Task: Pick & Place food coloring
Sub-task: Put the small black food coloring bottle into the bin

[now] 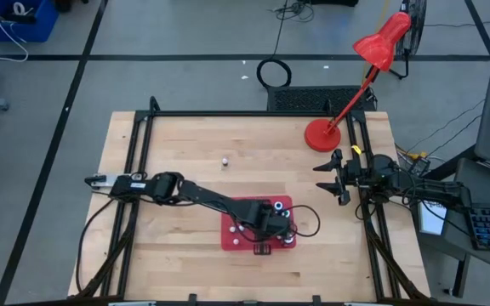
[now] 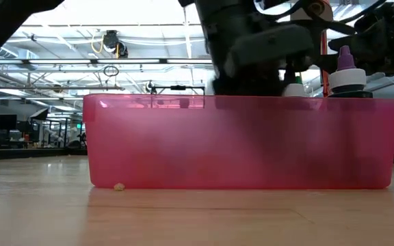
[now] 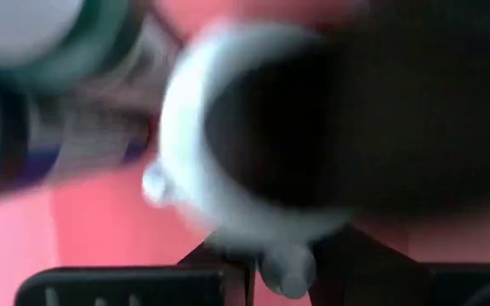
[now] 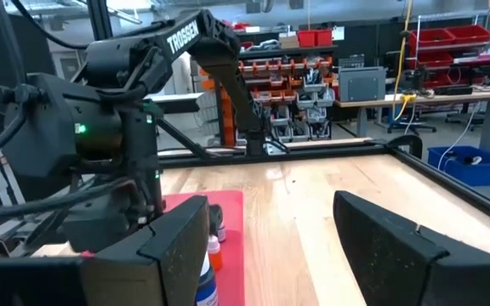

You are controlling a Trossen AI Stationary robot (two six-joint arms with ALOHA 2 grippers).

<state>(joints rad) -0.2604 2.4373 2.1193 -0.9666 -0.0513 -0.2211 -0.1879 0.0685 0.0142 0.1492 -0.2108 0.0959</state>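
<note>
The small bottle is low beside the tall bottles and would rest in the red tray, so it is time for my left gripper to open now.
The red tray lies near the table's front middle; its pink wall fills the low view. My left gripper reaches down into it, partly closed, with a tiny pale-topped food coloring bottle between its fingertips, beside a bigger, white-rimmed one. Other small bottles stand in the tray: white tops, a purple-tipped one and a white-topped one. One tiny bottle stands alone on the wood, farther back. My right gripper waits open at the table's right side. My left gripper comes steeply from above into the tray's right half. The white-rimmed bottle shows end-on just past its fingers. Blur and the gripper's own body hide the place of contact, so which part the fingers are on cannot be told.
A red desk lamp stands on its round base at the far right. Black frame rails run along the table's left and right sides. Bare wood lies left of and behind the tray. A small crumb lies at the tray's near wall.
</note>
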